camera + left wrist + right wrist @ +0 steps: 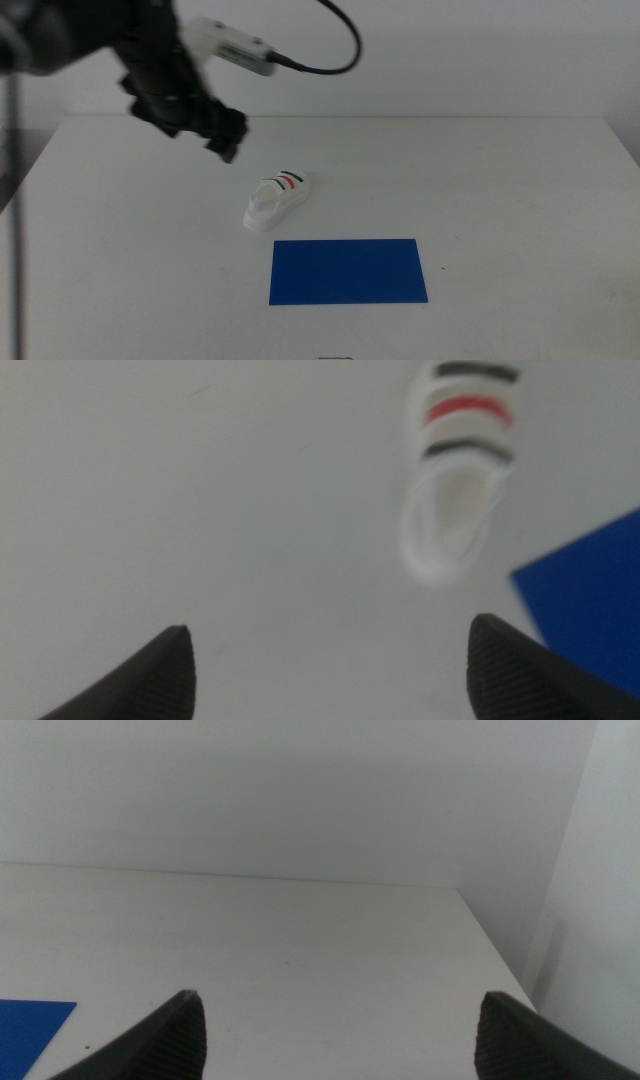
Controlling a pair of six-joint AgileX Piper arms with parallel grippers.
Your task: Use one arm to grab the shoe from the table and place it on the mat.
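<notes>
Next, my left gripper grabs the shoe [276,199] across its middle, by the strap [275,185] nearest the shoe's opening, since the shoe is long from toe to heel.
The small white shoe [276,199] with two dark straps and a red one lies on the white table [500,190], just behind the royal blue mat [347,270]. The left arm comes in from the upper left; its gripper [226,135] hangs above the table, behind and left of the shoe, not touching it. In the left wrist view its jaws stand wide apart and empty, with the shoe [458,470] and a corner of the mat [590,600] ahead. The right gripper [340,1030] is open and empty, out of the middle view; its wrist view shows a mat corner [30,1025].
The table's back edge meets a plain white wall [480,60]. The table's far corner and edge show in the right wrist view [480,930].
</notes>
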